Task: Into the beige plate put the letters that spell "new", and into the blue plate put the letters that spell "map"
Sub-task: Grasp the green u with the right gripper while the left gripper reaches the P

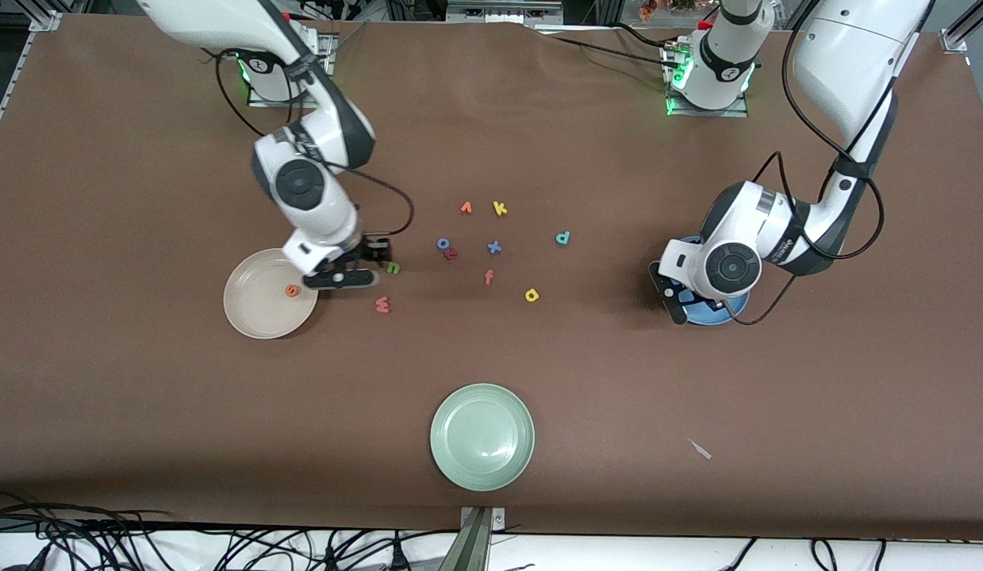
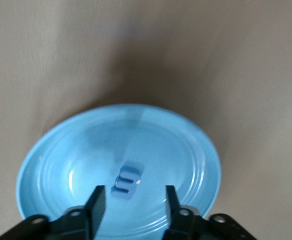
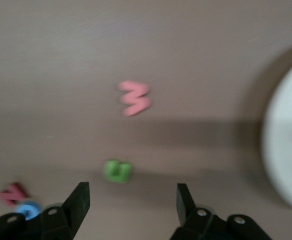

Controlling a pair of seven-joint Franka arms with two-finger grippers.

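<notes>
The fingers are above and short of the green n, so it is too early to close and they would miss. My right gripper first lowers toward it, then closes.
The beige plate (image 1: pixel 253 313) lies toward the right arm's end of the table with the orange e (image 1: pixel 292 291) in it. My right gripper (image 1: pixel 378 266) (image 3: pixel 132 189) hangs open beside the plate, just short of the green n (image 1: pixel 393 268) (image 3: pixel 117 170). The pink w (image 1: pixel 383 304) (image 3: pixel 135 98) lies nearer the front camera. My left gripper (image 1: pixel 689 305) (image 2: pixel 133 192) is open low over the blue plate (image 1: pixel 721 316) (image 2: pixel 51 165). The blue m (image 2: pixel 127 181) lies loose in that plate. The yellow a (image 1: pixel 531 295) and teal p (image 1: pixel 563 237) lie on the table mid-way between the arms.
Other loose letters sit mid-table: an orange v (image 1: pixel 466 208), a yellow k (image 1: pixel 500 208), a blue o (image 1: pixel 443 243), a red letter (image 1: pixel 451 254), a blue x (image 1: pixel 494 247) and a red f (image 1: pixel 489 277). A pale green plate (image 1: pixel 482 436) lies near the front edge.
</notes>
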